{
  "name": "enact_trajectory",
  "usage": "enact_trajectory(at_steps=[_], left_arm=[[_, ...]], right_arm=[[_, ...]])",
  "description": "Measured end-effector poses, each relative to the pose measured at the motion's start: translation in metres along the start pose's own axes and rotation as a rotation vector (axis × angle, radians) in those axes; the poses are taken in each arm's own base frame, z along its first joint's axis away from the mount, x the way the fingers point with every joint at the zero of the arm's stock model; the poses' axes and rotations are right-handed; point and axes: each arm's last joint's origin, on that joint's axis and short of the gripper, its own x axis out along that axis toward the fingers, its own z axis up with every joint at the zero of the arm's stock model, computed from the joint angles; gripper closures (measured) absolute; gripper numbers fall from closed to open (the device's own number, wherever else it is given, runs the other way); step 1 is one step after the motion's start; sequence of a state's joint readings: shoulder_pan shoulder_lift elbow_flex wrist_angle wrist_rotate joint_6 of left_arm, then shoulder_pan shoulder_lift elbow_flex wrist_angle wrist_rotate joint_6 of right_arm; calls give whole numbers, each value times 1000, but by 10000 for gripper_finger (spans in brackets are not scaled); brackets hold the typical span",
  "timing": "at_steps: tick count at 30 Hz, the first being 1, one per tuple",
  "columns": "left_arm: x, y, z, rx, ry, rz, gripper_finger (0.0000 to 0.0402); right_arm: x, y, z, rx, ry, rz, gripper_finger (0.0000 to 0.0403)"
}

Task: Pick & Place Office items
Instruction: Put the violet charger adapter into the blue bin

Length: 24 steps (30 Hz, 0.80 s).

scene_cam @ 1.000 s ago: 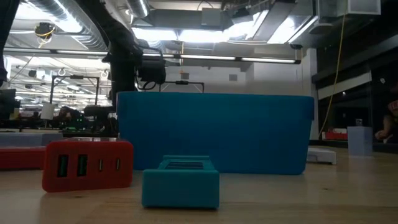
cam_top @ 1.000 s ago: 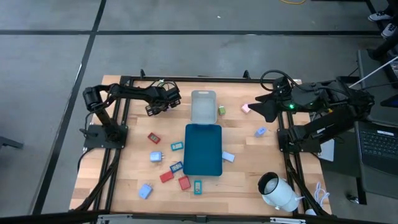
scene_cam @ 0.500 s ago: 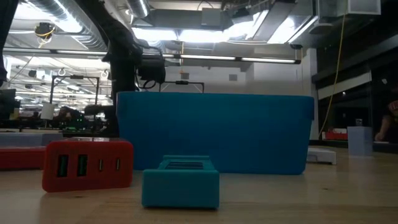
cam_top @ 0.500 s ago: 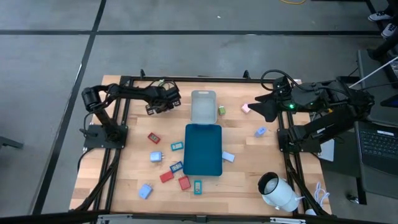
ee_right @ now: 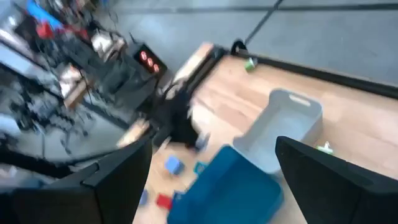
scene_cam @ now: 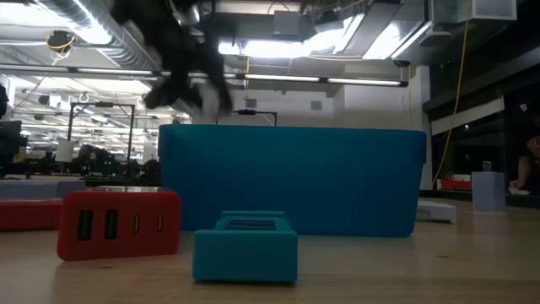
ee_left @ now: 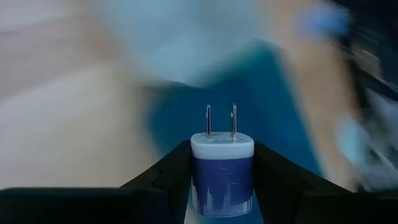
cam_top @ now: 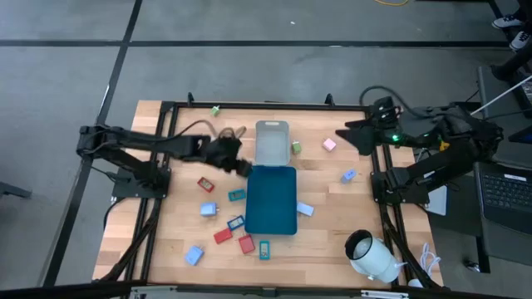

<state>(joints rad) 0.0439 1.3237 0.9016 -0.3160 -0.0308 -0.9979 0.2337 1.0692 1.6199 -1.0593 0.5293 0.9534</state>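
Note:
The charger cube (ee_left: 222,177) hangs high above the dark-teal tray's bottom but still near the tray's edge, so it's too early to let go. My left gripper should keep holding the charger cube and move about 7 cm across, farther over the tray, first.
My left gripper (cam_top: 235,160) is shut on a small blue charger cube (ee_left: 222,177) with a white face and two metal prongs. It hangs over the far left corner of the dark-teal tray (cam_top: 272,203). In the low view the left arm is a blur (scene_cam: 181,59) above the tray's wall (scene_cam: 291,181). My right gripper (cam_top: 345,135) is open and empty at the far right, above the table near a pink cube (cam_top: 329,144). Several small office items lie flat on the table, among them a red one (cam_top: 205,184) and a teal one (cam_top: 264,249). My left gripper pinches the charger cube's two opposite blue sides (ee_left: 198,180) between its two fingers. The white face with the prongs (ee_left: 221,121) points forward, away from the gripper. The cube is lifted clear, over the dark-teal tray.
A small grey tray (cam_top: 272,143) stands just beyond the dark-teal tray. A big white cylinder (cam_top: 371,256) lies at the near right corner. A green cube (cam_top: 296,147) and light-blue pieces (cam_top: 347,175) lie right of the trays. A red charger block (scene_cam: 118,222) and a teal block (scene_cam: 245,245) are near the low camera.
My left gripper has swung fast from the far left of the table toward the right and near side, reaching the dark-teal tray's far left corner, with the arm now stretched out. My right gripper has drawn back a little toward the right edge, uncovering the pink cube.

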Motion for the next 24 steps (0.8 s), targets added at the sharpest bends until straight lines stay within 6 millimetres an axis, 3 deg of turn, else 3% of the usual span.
enact_trajectory(at_steps=[4, 10, 13, 24], left_arm=[[-9, -35, -23, 231, -89, -181, 263], [23, -25, -28, 312, -18, -102, 263], [36, -27, -26, 365, 14, -177, 261], [43, -26, -21, 423, 1, -206, 214]], right_arm=[[-9, -3, 6, 17, -62, 14, 55], [-14, -1, 12, 19, -128, 46, 55], [-14, 1, 14, 20, -157, 55, 55], [-15, 3, 13, 17, -153, 83, 55]])
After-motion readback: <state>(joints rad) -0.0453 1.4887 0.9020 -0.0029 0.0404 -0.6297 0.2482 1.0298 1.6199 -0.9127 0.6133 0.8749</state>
